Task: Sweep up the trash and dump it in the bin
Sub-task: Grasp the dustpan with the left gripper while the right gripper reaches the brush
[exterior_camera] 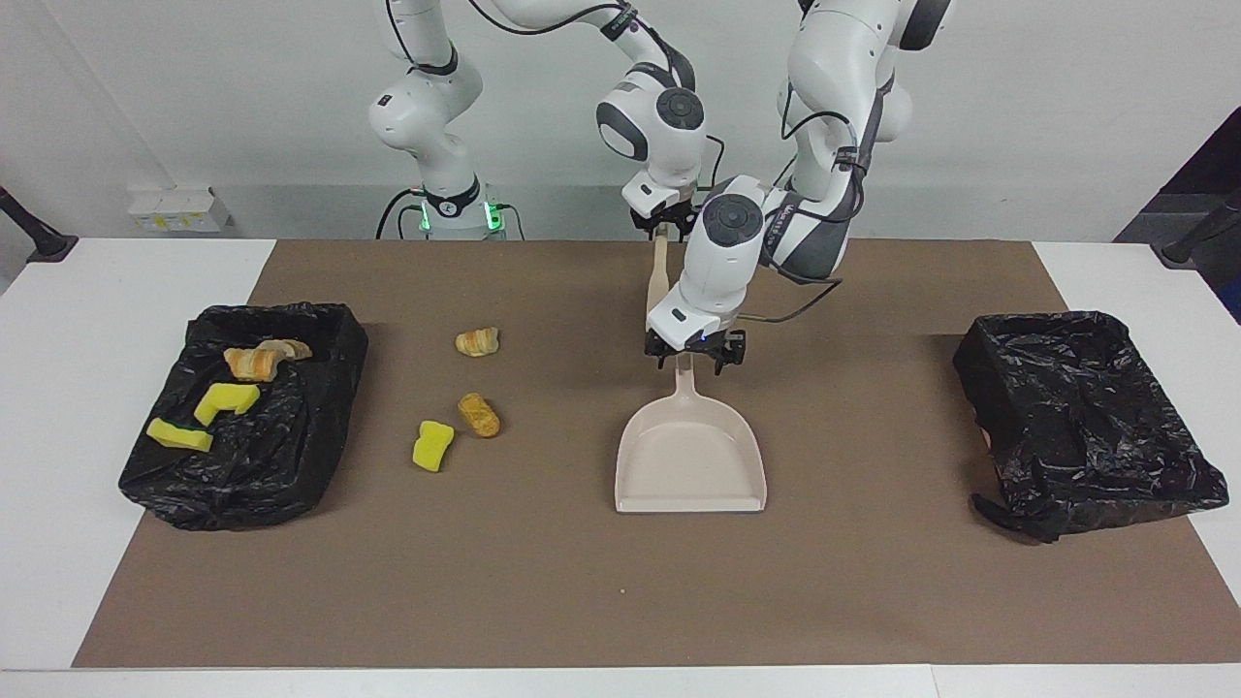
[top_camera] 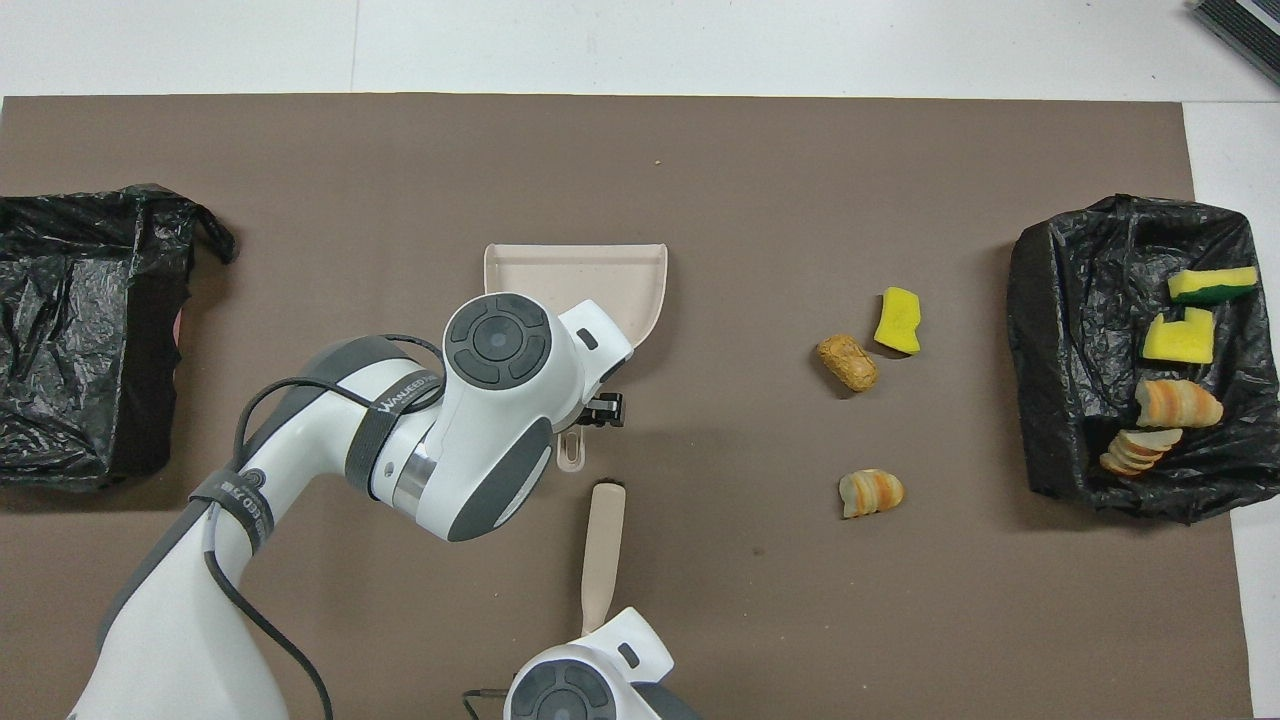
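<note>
The broad scoop (top_camera: 581,276) is far wider than my fingers. My left gripper should next grab the dustpan by its narrow handle (top_camera: 571,449).
A beige dustpan (exterior_camera: 690,456) lies mid-mat, its handle pointing toward the robots. My left gripper (exterior_camera: 692,357) is down at that handle, open, with a finger on either side of it. A beige brush (exterior_camera: 658,281) lies just nearer to the robots, and my right gripper (exterior_camera: 663,225) is shut on its handle end. The left wrist hides its bristles in the facing view. Three loose trash bits lie toward the right arm's end: a bread chunk (exterior_camera: 477,341), a peanut (exterior_camera: 479,414) and a yellow sponge (exterior_camera: 432,445). The black-lined bin (exterior_camera: 291,456) there holds several more.
A second black-lined bin (exterior_camera: 1076,417) stands at the left arm's end of the table. A brown mat (exterior_camera: 582,582) covers the table between the bins. In the overhead view the left arm's wrist (top_camera: 500,400) covers part of the dustpan (top_camera: 580,285).
</note>
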Robot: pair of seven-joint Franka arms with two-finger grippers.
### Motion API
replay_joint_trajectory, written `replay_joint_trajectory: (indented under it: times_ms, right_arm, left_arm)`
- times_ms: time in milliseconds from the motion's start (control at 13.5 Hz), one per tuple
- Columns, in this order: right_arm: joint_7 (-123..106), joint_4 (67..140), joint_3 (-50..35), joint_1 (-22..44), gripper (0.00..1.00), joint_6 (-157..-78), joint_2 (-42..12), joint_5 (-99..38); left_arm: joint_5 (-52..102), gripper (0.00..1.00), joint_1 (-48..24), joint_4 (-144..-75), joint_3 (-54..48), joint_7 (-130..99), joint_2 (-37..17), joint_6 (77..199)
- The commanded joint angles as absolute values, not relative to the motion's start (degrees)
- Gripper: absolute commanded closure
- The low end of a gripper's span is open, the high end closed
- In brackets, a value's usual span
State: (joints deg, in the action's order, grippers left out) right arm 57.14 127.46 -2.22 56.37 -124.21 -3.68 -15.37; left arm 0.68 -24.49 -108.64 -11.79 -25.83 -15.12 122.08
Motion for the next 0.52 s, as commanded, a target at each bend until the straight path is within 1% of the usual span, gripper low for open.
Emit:
replay_joint_trajectory:
  times_ms: [0, 222, 296, 445]
  right_arm:
    - [58.4, 127.6, -2.5, 55.7, 1.00, -124.5, -3.8, -16.7]
    - [58.6, 127.7, -2.0, 55.6, 1.00, -123.8, -3.4, -16.5]
    - [58.7, 127.6, -1.9, 54.5, 1.00, -122.0, -2.7, -16.5]
    - [58.4, 127.9, -2.0, 50.6, 1.00, -117.2, 0.9, -16.4]
  left_arm:
    - [-0.8, 1.00, -25.5, -110.7, -10.9, -27.1, -13.3, 123.7]
    - [-0.8, 1.00, -25.5, -110.7, -10.9, -26.7, -13.3, 123.8]
    - [-0.8, 1.00, -25.5, -110.7, -10.9, -26.3, -13.3, 123.8]
    - [-4.0, 1.00, -25.0, -109.7, -10.9, -23.6, -13.5, 123.6]
